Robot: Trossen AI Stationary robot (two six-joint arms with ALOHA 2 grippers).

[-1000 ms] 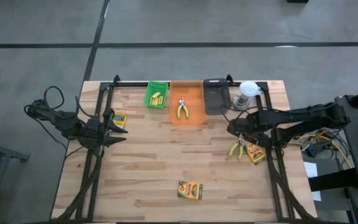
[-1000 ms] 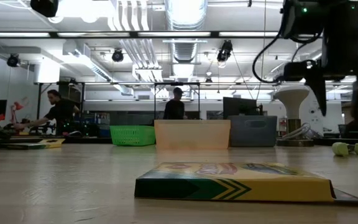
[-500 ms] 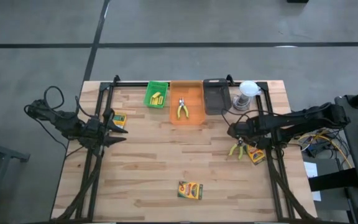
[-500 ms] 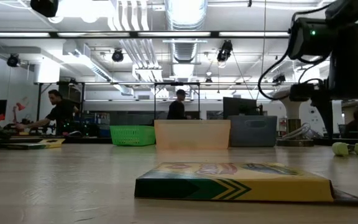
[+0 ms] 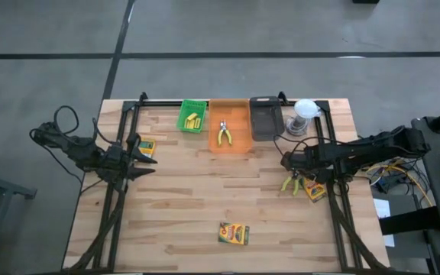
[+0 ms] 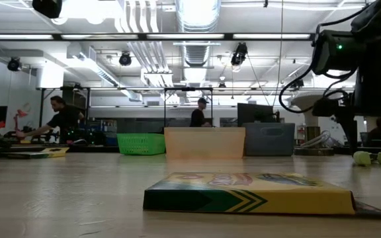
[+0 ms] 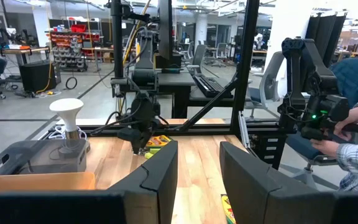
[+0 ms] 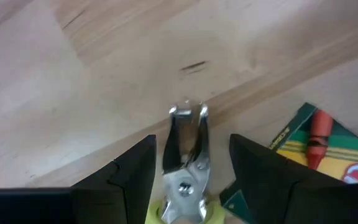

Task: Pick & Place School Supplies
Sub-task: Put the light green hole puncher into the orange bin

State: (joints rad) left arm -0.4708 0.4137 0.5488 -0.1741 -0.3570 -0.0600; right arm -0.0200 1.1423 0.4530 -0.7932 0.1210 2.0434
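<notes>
The metal head (image 8: 188,140) is ready to be gripped, so I should close my right gripper on it. The gripper's fingers are beside it and low over the table in the right wrist view.
A pair of yellow-handled pliers (image 5: 290,184) lies flat on the table near its right edge, beside a crayon box (image 5: 315,190). My right gripper (image 5: 292,174) points down over the pliers, open. Its fingers (image 8: 126,177) stand on either side of the metal head (image 8: 188,140) with a gap on each side. My left gripper (image 5: 140,157) waits open and level at the table's left, next to a second crayon box (image 5: 147,147). A third crayon box (image 5: 234,233) lies flat near the front edge. Yellow blocks (image 5: 193,119) sit in the green tray (image 5: 192,107), and another pair of pliers (image 5: 224,134) lies in the orange tray (image 5: 239,145).
A black tray (image 5: 266,118) and a white round object (image 5: 303,114) stand at the far right, just behind my right arm. Dark frame posts (image 5: 334,206) run along both table sides. People (image 6: 58,116) show in the room beyond, and a person's hands (image 7: 337,134) at the right.
My right gripper has come straight down toward the pliers by the table's right edge, still pointing down, with its fingers as far apart as before. The pliers and crayon boxes have not moved.
</notes>
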